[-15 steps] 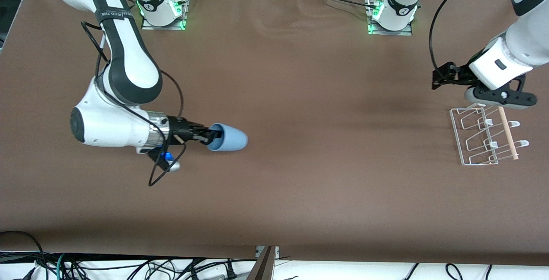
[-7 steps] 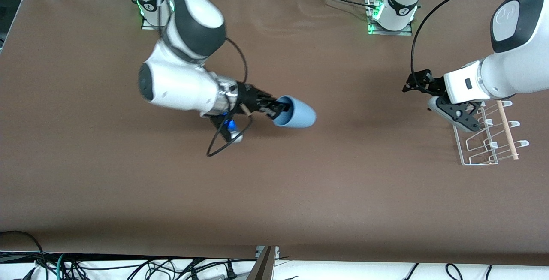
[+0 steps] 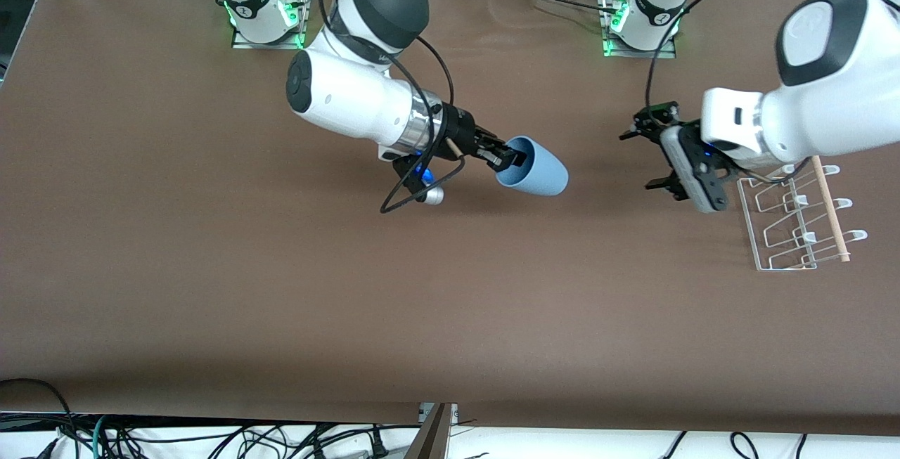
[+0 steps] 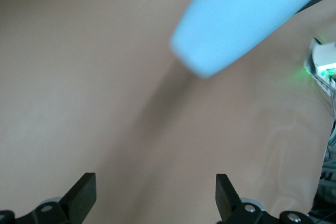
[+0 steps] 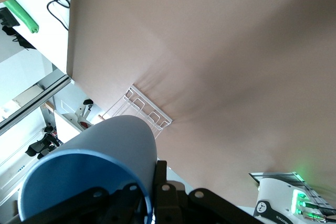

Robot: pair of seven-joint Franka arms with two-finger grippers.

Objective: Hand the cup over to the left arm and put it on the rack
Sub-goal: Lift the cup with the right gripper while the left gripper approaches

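The light-blue cup's rim should stay free to go onto the rack (image 3: 787, 223), so the robot's left gripper will next grab the cup by its base end (image 3: 553, 175).
My right gripper (image 3: 512, 159) is shut on the rim of the light-blue cup (image 3: 538, 169), one finger inside and one outside. It holds the cup on its side above the middle of the table, base pointing toward the left arm's end. In the right wrist view the cup (image 5: 100, 161) fills the lower corner by the gripper (image 5: 149, 192). My left gripper (image 3: 643, 157) is open and empty in the air between the cup and the white wire rack (image 3: 787, 223), facing the cup. In the left wrist view the cup's base (image 4: 241, 19) is apart from the gripper (image 4: 155, 190).
The rack stands at the left arm's end with a wooden dowel (image 3: 832, 209) across it; it also shows in the right wrist view (image 5: 142, 106). Both arm bases (image 3: 264, 5) (image 3: 643, 13) stand along the table's top edge. A black cable loop (image 3: 408, 195) hangs under the right wrist.
My right arm has carried the cup from the right arm's end toward the table's middle. My left gripper has left the rack and turned toward the cup.
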